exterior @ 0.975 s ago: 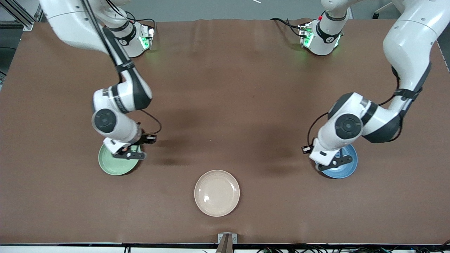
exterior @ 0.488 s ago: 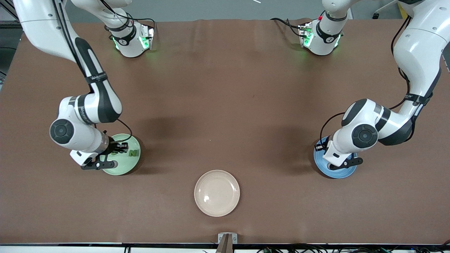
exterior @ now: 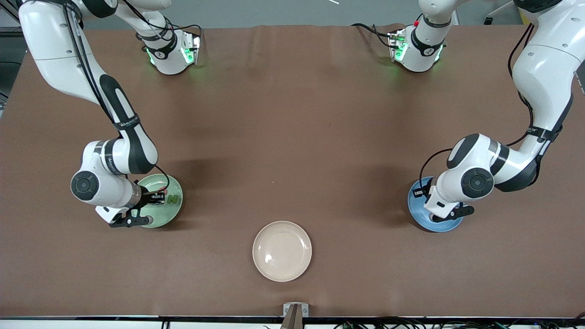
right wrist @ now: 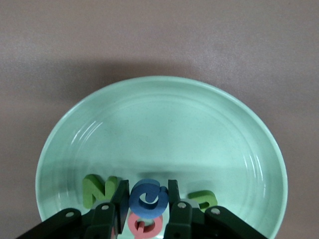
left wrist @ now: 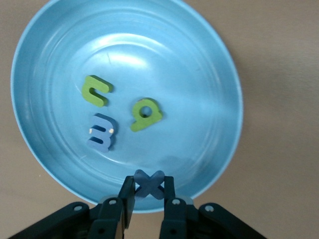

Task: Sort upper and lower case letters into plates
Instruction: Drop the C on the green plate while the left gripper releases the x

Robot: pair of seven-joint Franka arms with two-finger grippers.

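Note:
The right gripper should open now, because the blue rounded letter (right wrist: pixel 148 210) is low over the light green plate (right wrist: pixel 162 134) and would lie inside it.
My left gripper (left wrist: pixel 149 186) hangs low over the blue plate (left wrist: pixel 209 69), near its rim, shut on a blue x-shaped letter (left wrist: pixel 149 182). Two green letters (left wrist: pixel 95 90) (left wrist: pixel 145 114) and a blue letter (left wrist: pixel 102 132) lie in that plate. Over the light green plate (right wrist: pixel 164 124) my right gripper (right wrist: pixel 147 198) is shut on a blue rounded letter (right wrist: pixel 143 200). Under it lie a pinkish red letter (right wrist: pixel 144 225), a green N (right wrist: pixel 97 190) and another green letter (right wrist: pixel 204 200). The front view shows the green plate (exterior: pixel 171 212) toward the right arm's end and the blue plate (exterior: pixel 418 215) toward the left arm's end.
A cream-beige plate (exterior: pixel 282 251) with nothing in it sits between the two plates, nearer to the front camera. Brown table surface (exterior: pixel 292 137) stretches from the plates up to the robot bases.
Both hands swung outward toward their own ends of the table while staying over their plates, uncovering the green N. Neither grip has changed.

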